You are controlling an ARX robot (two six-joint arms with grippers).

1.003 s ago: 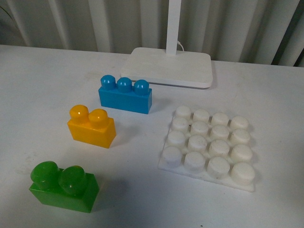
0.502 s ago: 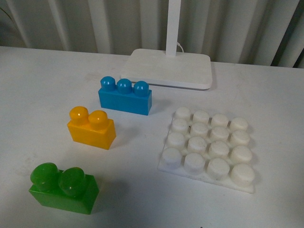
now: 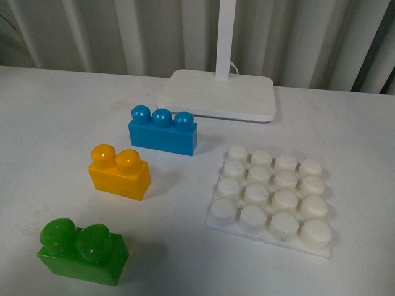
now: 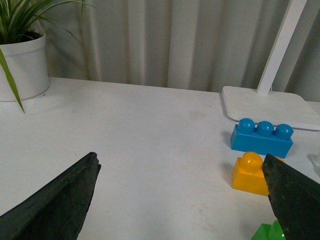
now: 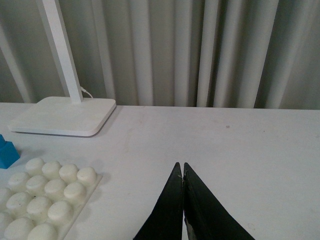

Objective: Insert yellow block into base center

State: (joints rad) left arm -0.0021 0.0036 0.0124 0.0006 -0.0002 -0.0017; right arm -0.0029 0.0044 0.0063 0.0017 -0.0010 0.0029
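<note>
My left gripper is to grab the yellow block (image 3: 119,171) next by its long flat sides, so that it can insert the block into the base center.
The yellow block (image 3: 119,171) stands on the white table, left of the base (image 3: 270,198), a flat white plate with a 4x4 grid of studs. Neither gripper shows in the front view. In the left wrist view my left gripper (image 4: 180,167) is open and empty above bare table, and the yellow block (image 4: 250,174) lies partly behind one finger. In the right wrist view my right gripper (image 5: 182,167) is shut on nothing above the table, apart from the base (image 5: 42,202).
A blue three-stud brick (image 3: 163,131) stands behind the yellow block. A green two-stud brick (image 3: 83,250) stands at the front left. A white lamp foot with a post (image 3: 217,94) is at the back. A potted plant (image 4: 22,62) stands at the table's far side.
Everything on the table sits slightly lower in the front view than before. The bricks and base keep their places relative to each other.
</note>
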